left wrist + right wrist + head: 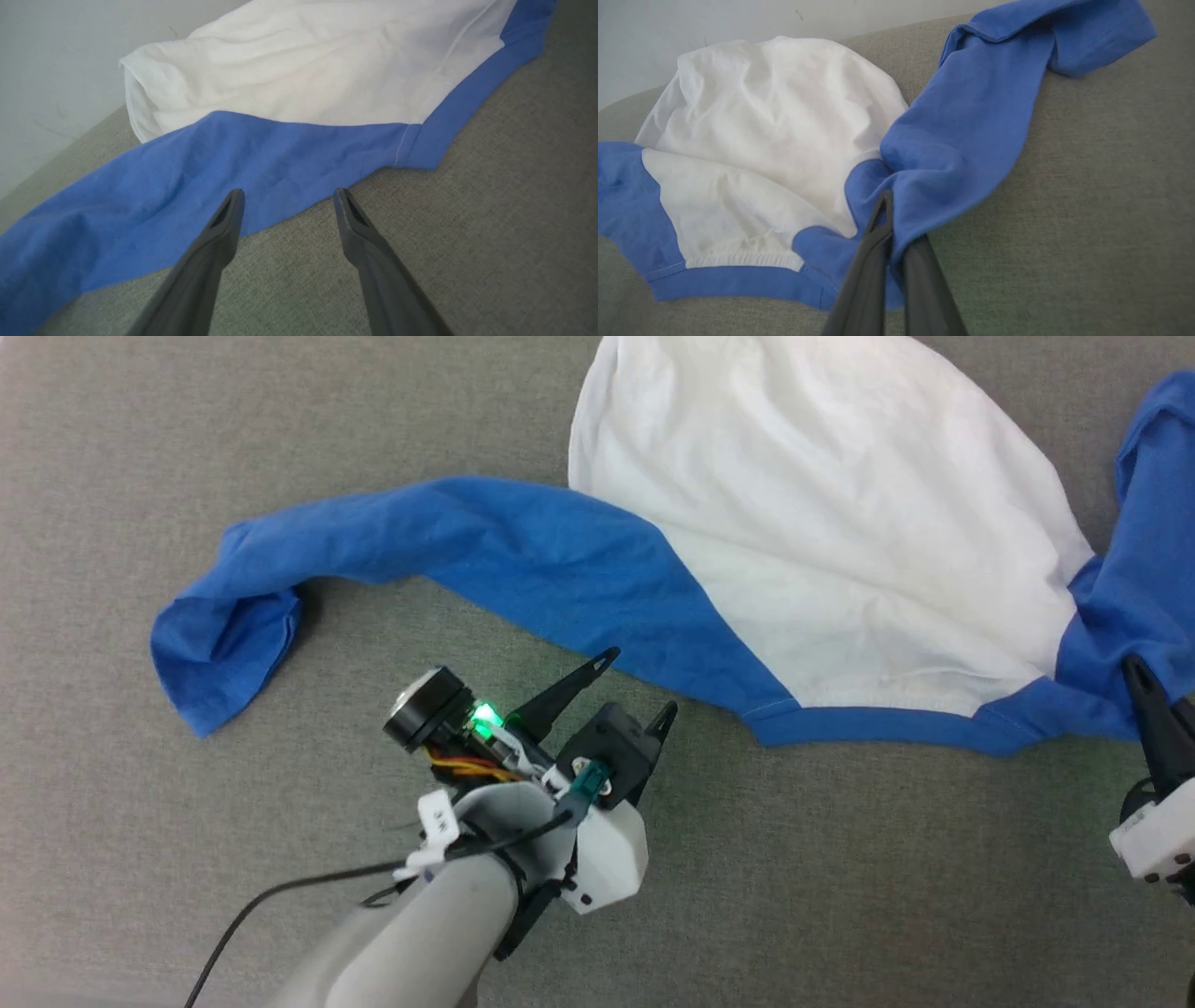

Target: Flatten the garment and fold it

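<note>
I will next use my left gripper to take hold of the garment by its blue shoulder edge (679,672) beside the collar, to spread the garment's white body (823,504) flat.
The garment (822,523) lies bunched on the grey cloth surface, white body at the top middle. One blue sleeve trails left (373,537) and the other runs off the right edge. My left gripper (638,684) hovers open just short of the blue shoulder's near edge; in the left wrist view its fingers (288,195) stand wide apart over that edge of the garment (303,84), holding nothing. My right gripper (1144,691) is shut on blue fabric at the right shoulder. The right wrist view shows the gripper (892,210) pinching a fold of the garment (761,130), one fingertip hidden under cloth.
The grey textured surface (840,877) stretches out below and left of the shirt. A pale wall (738,18) rises behind the surface's far edge. A black cable (280,891) trails from my left forearm.
</note>
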You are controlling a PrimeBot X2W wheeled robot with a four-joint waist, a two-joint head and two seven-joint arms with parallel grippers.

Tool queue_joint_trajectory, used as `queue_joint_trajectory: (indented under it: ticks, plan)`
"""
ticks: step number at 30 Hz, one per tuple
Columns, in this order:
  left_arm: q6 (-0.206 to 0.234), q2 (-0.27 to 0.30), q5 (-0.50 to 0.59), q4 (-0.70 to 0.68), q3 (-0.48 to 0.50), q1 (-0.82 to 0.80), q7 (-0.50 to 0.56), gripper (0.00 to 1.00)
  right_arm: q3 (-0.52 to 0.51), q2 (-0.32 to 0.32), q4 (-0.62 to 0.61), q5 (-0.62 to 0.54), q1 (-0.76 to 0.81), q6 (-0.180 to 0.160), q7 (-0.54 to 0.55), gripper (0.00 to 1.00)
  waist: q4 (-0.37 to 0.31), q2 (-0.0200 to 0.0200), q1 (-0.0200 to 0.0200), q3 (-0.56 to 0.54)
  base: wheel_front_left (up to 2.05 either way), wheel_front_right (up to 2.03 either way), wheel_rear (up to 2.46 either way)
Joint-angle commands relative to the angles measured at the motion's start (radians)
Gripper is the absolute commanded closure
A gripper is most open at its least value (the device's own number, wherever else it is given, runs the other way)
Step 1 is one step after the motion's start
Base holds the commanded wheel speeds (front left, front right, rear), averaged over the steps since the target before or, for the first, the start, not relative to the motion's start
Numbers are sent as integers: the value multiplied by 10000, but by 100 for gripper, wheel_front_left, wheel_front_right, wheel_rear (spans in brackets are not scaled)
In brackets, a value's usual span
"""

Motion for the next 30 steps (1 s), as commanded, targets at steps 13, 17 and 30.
queue_joint_trajectory:
  ticks: [13,17,30]
  plan:
    - [-83,-179,471,1841,-380,-1217,310,0,361,-534,-5,465,-363,-7,-131,100,-391,-1,-1,899,0,0,0]
    - [4,-230,456,2271,-373,-1301,192,71,427,-609,26,541,-391,-7,-200,100,-464,-1,-1,991,0,0,0]
    - [1687,-1179,-1350,484,1332,-196,-3202,100,532,-502,-323,1200,-690,-7,-1168,100,-481,-1,-1,230,0,0,0]
